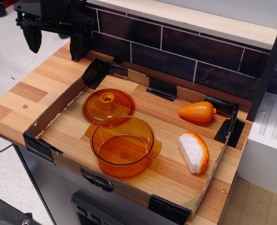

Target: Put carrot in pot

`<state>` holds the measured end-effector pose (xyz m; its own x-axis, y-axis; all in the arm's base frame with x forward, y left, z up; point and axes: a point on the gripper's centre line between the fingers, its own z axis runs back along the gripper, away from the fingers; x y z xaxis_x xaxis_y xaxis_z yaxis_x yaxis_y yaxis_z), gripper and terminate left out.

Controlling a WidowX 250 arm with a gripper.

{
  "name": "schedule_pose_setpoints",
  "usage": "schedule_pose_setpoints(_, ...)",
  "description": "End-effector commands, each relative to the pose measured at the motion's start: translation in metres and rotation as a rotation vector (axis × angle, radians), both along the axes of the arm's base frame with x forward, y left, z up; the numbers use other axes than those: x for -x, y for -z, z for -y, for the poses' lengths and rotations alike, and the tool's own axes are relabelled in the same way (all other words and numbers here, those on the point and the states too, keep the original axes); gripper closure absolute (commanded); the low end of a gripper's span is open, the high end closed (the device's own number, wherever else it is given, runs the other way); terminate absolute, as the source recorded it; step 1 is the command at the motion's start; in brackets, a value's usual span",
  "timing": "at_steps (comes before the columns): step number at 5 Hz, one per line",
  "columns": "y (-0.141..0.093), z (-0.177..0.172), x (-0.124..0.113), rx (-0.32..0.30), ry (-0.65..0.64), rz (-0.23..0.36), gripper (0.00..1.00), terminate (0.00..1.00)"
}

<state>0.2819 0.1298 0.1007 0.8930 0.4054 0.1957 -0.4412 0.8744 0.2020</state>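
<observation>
My gripper will put the carrot in the pot [123, 146], so it should grab the carrot's thick end [205, 112] next.
The carrot [198, 111] is a glossy orange cone lying on its side at the back right of the wooden tray, blunt end to the right. The pot [123, 146] is a translucent amber pot with small side handles, standing upright and empty at the tray's front middle. My gripper [55, 41] is black, at the top left, raised above the table's back left corner, outside the tray. Its two fingers [33, 37] hang down wide apart, open and empty. It is far from both the carrot and the pot.
The matching domed orange lid [107, 105] with a knob lies just behind the pot, touching it. A white-and-orange wedge slice [194, 152] lies at the front right. A low cardboard rim [58, 108] with black tape edges the tray. A dark tiled wall [185, 51] stands behind.
</observation>
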Motion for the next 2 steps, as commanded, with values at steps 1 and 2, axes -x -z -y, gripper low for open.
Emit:
schedule_pose_setpoints(1,0.000,0.000,0.000,0.000,0.000,0.000,0.00,0.00)
schedule_pose_setpoints(2,-0.003,0.023,-0.010,-0.048,0.225,0.017,0.00,0.00)
